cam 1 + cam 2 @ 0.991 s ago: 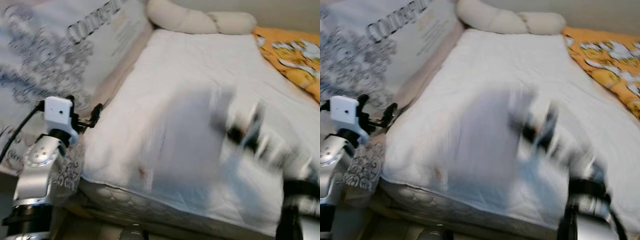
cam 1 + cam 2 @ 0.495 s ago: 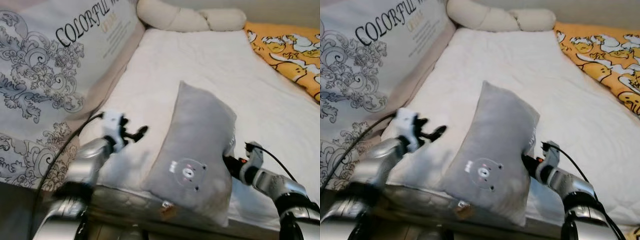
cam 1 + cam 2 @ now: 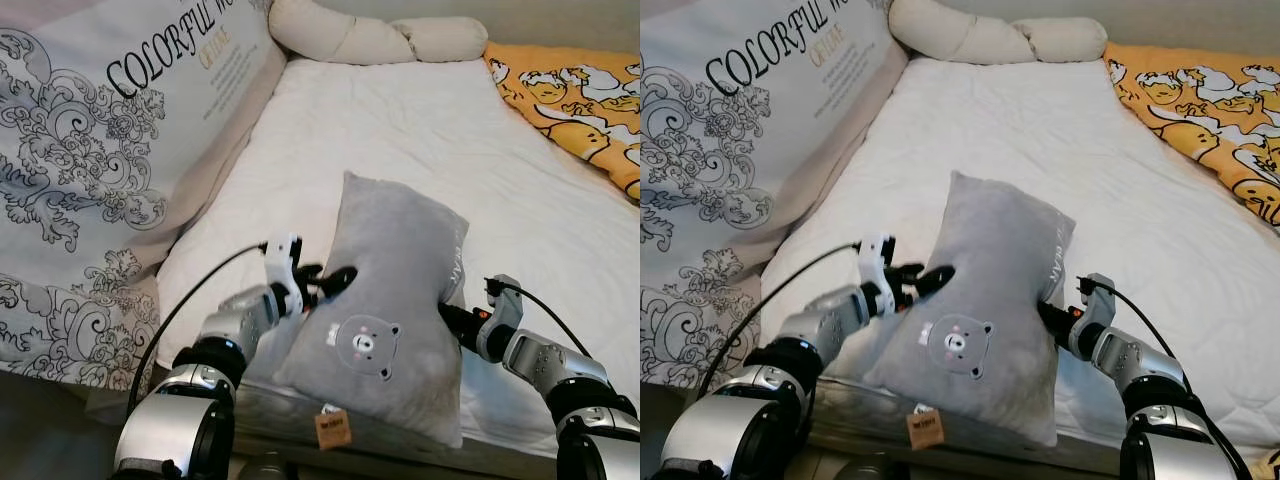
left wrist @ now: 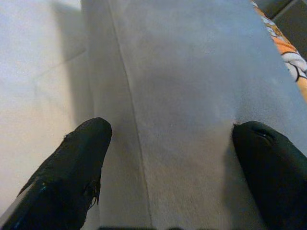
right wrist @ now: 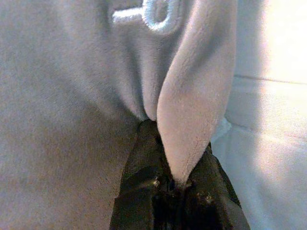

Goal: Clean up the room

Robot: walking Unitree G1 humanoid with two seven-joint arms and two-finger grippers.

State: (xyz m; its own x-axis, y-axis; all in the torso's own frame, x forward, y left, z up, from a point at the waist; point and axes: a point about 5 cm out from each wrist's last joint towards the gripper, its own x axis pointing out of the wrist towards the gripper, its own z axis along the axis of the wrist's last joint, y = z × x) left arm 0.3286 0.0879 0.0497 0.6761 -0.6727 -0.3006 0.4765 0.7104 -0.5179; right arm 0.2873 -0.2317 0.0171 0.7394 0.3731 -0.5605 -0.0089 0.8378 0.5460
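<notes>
The pillow's plump middle is far wider than my open fingers, so my left gripper will pinch the pillow by its free seamed side edge [image 4: 133, 124] next.
A grey pillow [image 3: 395, 300] with a small bear face lies tilted on the white mattress [image 3: 400, 130], near its front edge. My right gripper [image 3: 452, 320] is at the pillow's right edge. In the right wrist view it [image 5: 175, 177] is shut on a fold of the grey fabric [image 5: 192, 110]. My left gripper [image 3: 325, 281] is against the pillow's left edge. In the left wrist view it [image 4: 170, 134] is open, one finger over the pillow [image 4: 182, 72] and the other finger [image 4: 76, 158] over the sheet beside it.
A big patterned cushion [image 3: 90, 130] printed "COLORFUL" leans along the mattress's left side. A cream bolster [image 3: 380, 40] lies at the far end. An orange duck-print blanket [image 3: 580, 95] covers the far right. A brown tag [image 3: 331, 428] hangs at the front edge below the pillow.
A second ago the picture was blurred with motion. Since then the pillow has settled on the mattress, and my left gripper has moved right to the pillow's left edge. The right gripper keeps its hold.
</notes>
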